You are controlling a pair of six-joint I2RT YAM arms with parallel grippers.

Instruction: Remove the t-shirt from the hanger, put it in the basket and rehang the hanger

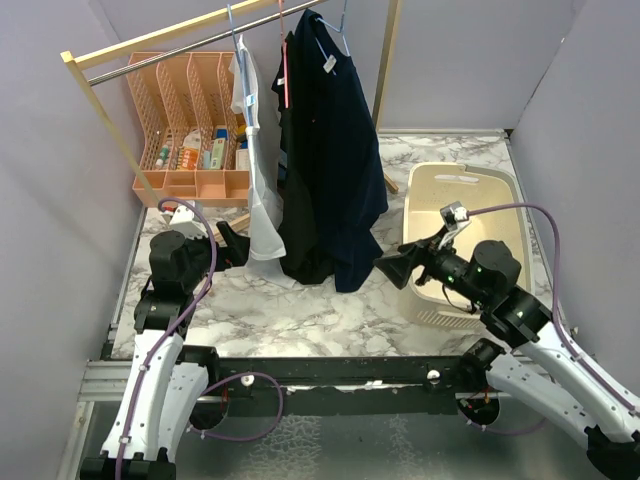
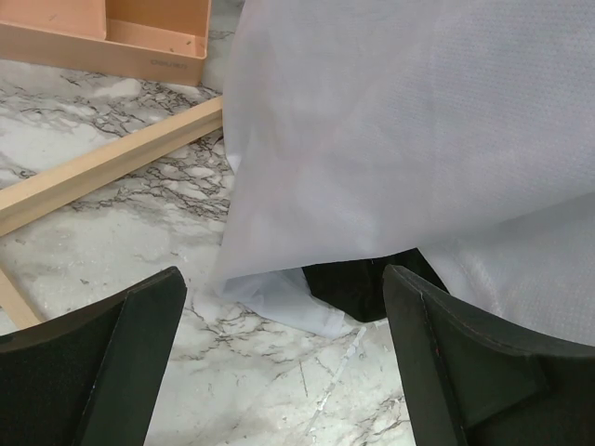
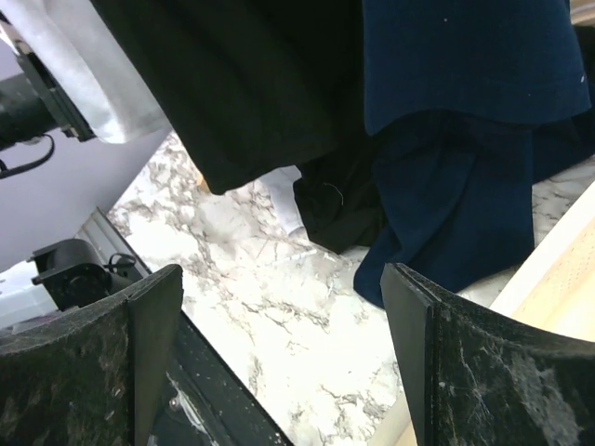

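The right gripper grabs the navy t-shirt by its basket-side shoulder [image 1: 351,67] next, so the t-shirt's collar and hanger stay free for taking the hanger out.
Three garments hang on hangers from a rail [image 1: 170,50]: a white t-shirt [image 1: 258,170], a black one [image 1: 300,210] and a navy one [image 1: 345,150]. Their hems reach the marble table. My left gripper [image 1: 232,247] is open and empty, low beside the white t-shirt's hem. In the left wrist view the white fabric [image 2: 400,139] fills the space ahead of the gripper [image 2: 284,372], with black cloth [image 2: 358,283] under it. My right gripper [image 1: 392,268] is open and empty, just right of the navy hem. The right wrist view shows navy cloth [image 3: 465,139] and black cloth [image 3: 251,93] beyond the gripper [image 3: 279,362].
An orange organiser [image 1: 185,120] with small bottles stands at the back left. A beige basket [image 1: 470,200] sits at the right, behind my right arm. The rack's wooden base bar [image 2: 102,172] lies on the table left of the white shirt. Purple walls enclose both sides.
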